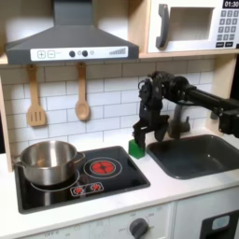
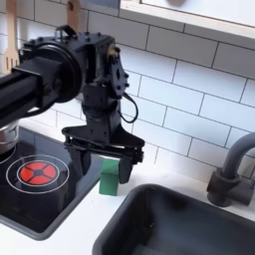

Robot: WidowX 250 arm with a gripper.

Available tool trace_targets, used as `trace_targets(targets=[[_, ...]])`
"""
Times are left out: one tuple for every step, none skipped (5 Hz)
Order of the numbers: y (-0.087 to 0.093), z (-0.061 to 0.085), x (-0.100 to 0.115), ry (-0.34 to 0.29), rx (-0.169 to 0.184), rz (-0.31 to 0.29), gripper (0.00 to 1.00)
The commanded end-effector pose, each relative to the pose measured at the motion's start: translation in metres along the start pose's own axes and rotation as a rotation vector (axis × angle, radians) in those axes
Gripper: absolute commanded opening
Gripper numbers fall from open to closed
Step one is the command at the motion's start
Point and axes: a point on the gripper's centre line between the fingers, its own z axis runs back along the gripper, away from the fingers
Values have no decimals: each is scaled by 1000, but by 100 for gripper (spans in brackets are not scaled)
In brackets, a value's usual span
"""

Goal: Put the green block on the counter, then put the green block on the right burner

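Note:
My gripper is about to grab the green block by its top half point(image 1: 136, 145) next. The block's base then stays free for setting it down.
The green block point(image 1: 137, 148) point(image 2: 110, 173) stands on the cream counter point(image 1: 168, 189) point(image 2: 151, 171), in the narrow strip between the black hob's back right corner and the sink. My gripper point(image 1: 142, 140) point(image 2: 106, 169) points down over it, open. Its black fingers point(image 2: 85, 162) are still above and beside the block, with a small gap showing on the second exterior view's left side. The right burner point(image 1: 103, 167) point(image 2: 38, 173), a ring of red circles, lies bare just to the left of the block in both exterior views.
A silver pot point(image 1: 49, 161) covers the hob's left burner. The dark sink basin point(image 1: 196, 154) point(image 2: 179, 224) lies right of the block, with a grey faucet point(image 2: 234, 169) behind it. A spatula point(image 1: 35, 98) and wooden spoon point(image 1: 82, 93) hang on the tiled wall.

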Motion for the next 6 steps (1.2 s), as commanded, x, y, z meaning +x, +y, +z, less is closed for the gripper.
trace_targets(targets=[[-5,-11,15,4,-6,25,100],[-3,-18,24,5,5,50,100],[-5,-21,30,5,13,59,100],[-3,-26,33,23,45,83,100],[-1,-31,34,35,60,94,100],[1,-37,30,56,71,88,100]])
